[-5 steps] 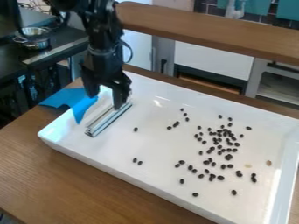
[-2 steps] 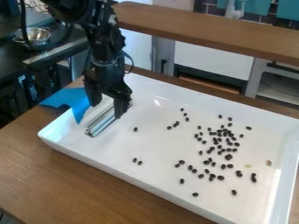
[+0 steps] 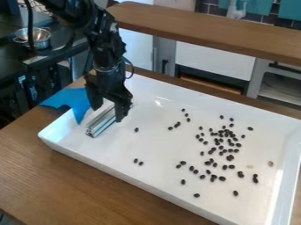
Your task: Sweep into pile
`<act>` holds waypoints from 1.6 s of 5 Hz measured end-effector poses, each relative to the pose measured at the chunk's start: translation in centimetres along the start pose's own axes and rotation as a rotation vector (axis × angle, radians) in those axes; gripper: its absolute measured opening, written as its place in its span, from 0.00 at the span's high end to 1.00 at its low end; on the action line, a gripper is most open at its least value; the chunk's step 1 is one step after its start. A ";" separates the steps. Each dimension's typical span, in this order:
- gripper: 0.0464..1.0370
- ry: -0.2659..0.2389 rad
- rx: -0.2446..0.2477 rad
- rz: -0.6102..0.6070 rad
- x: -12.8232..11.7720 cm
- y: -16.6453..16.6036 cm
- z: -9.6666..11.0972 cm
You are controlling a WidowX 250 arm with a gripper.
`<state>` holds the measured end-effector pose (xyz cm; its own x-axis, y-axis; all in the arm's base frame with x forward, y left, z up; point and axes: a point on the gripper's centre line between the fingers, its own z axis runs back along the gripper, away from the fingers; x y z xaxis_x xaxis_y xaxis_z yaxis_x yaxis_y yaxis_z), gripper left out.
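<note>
I should next grab the silver metal bar by its upper long edge with my gripper. Then it can sweep the scattered beans into a pile.
My gripper (image 3: 107,113) hangs at the left end of the white tray, its two fingers apart on either side of a silver metal bar (image 3: 103,121). The bar lies on the tray floor, and the gripper partly hides its far end. Many dark beans (image 3: 220,140) are scattered over the tray's middle and right, densest right of centre. One lone bean (image 3: 136,129) lies just right of the bar, and a pair sits lower down.
The white tray (image 3: 147,186) has raised walls and stands on a wooden table (image 3: 76,180). Blue material (image 3: 71,102) drapes over its left corner. A wooden ledge (image 3: 206,30) runs behind, and a metal bowl (image 3: 36,37) stands at the upper left.
The gripper has come down slightly and toward the camera over the bar, with its fingers staying apart. The bar and the beans have kept their places.
</note>
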<state>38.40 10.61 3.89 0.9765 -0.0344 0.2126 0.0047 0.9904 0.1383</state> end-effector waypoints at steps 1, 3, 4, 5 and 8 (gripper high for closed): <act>0.08 0.013 0.002 -0.006 0.0 0.0 -0.7; 0.66 0.012 -0.018 -0.022 -0.4 -0.2 -1.0; 0.68 0.013 -0.021 -0.031 -0.7 -0.4 -1.1; 0.68 0.028 -0.037 -0.032 -1.1 -0.7 -1.2; 0.68 0.068 -0.157 -0.074 -2.1 -8.2 0.7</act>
<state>36.17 2.50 2.97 0.9846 -0.1037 0.1408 0.1050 0.9945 -0.0024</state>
